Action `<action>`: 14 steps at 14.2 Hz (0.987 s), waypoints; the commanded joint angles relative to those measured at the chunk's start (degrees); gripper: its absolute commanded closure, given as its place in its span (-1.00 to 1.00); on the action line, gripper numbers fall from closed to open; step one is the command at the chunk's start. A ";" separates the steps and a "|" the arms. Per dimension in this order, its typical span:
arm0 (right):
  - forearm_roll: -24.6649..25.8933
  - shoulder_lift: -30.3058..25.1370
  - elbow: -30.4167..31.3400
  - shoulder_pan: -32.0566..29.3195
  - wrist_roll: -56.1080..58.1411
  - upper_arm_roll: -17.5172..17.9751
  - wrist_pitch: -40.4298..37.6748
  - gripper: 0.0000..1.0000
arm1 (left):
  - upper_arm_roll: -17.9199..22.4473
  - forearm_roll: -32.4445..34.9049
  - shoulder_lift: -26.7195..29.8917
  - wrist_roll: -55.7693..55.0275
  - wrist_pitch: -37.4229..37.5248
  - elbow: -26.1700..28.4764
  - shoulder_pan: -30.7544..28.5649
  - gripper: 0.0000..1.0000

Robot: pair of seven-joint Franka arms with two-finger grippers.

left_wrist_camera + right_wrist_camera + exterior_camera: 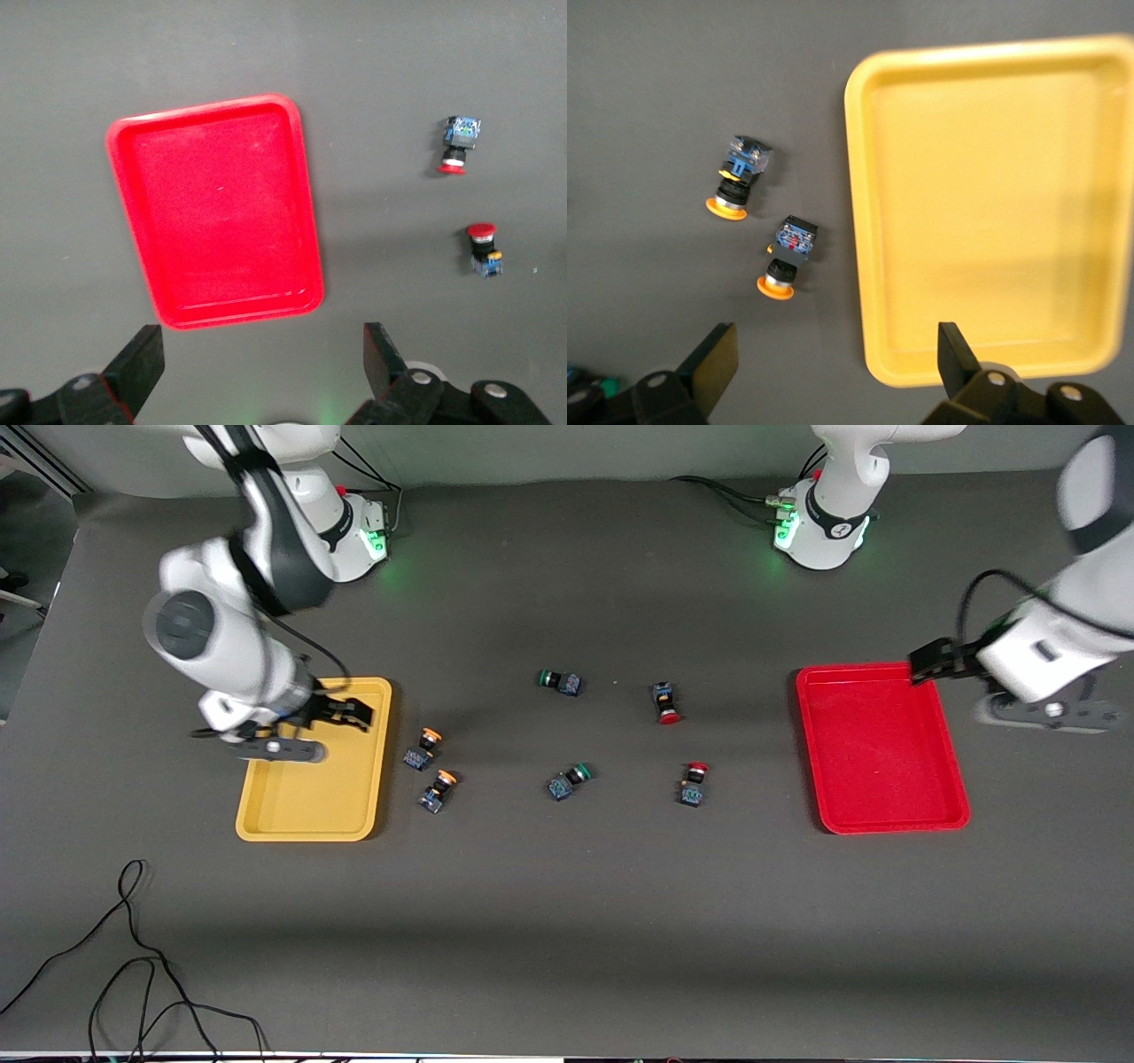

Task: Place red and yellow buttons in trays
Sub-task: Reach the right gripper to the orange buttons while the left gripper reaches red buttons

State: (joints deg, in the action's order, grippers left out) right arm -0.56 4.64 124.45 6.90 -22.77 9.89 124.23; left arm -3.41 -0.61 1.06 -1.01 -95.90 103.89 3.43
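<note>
I next need to grab an orange-yellow-capped button by its blue body (417,758) with my right gripper, so I can put it in the yellow tray (310,797).
The yellow tray (310,797) lies toward the right arm's end of the table and the red tray (877,753) toward the left arm's end; both are empty. Two orange-yellow-capped buttons (425,747) (438,789) lie on the table beside the yellow tray. Two red-capped buttons (664,702) (694,783) lie nearer the red tray. My right gripper (354,713) is open and empty above the yellow tray's far part. My left gripper (921,666) is open and empty above the red tray's far corner. The right wrist view shows the yellow tray (992,212) and both orange-yellow-capped buttons (737,177) (788,257). The left wrist view shows the red tray (217,212) and both red-capped buttons (458,144) (483,250).
Two green-capped buttons (560,682) (568,781) lie on the table's middle, between the other pairs. A loose black cable (133,957) lies on the table close to the front camera, at the right arm's end. The arm bases (819,531) stand along the far edge.
</note>
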 commanded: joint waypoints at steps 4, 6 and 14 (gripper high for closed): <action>-0.93 9.41 3.34 1.61 -9.37 1.97 12.33 -1.00 | -2.57 -1.85 1.59 -21.01 -10.43 10.54 13.76 -1.00; -0.93 13.36 3.34 3.02 -13.33 2.24 16.90 -1.00 | -2.57 -2.47 -1.66 -30.84 -15.60 10.54 20.26 -1.00; -0.67 19.44 3.16 3.47 -15.28 2.24 22.46 -0.99 | -2.66 -2.56 -10.89 -42.13 -30.27 14.48 27.86 -1.00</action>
State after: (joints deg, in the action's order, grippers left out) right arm -0.66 23.24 128.19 10.39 -36.26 11.95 145.76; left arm -6.90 -2.62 -8.27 -40.87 -120.77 115.60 30.44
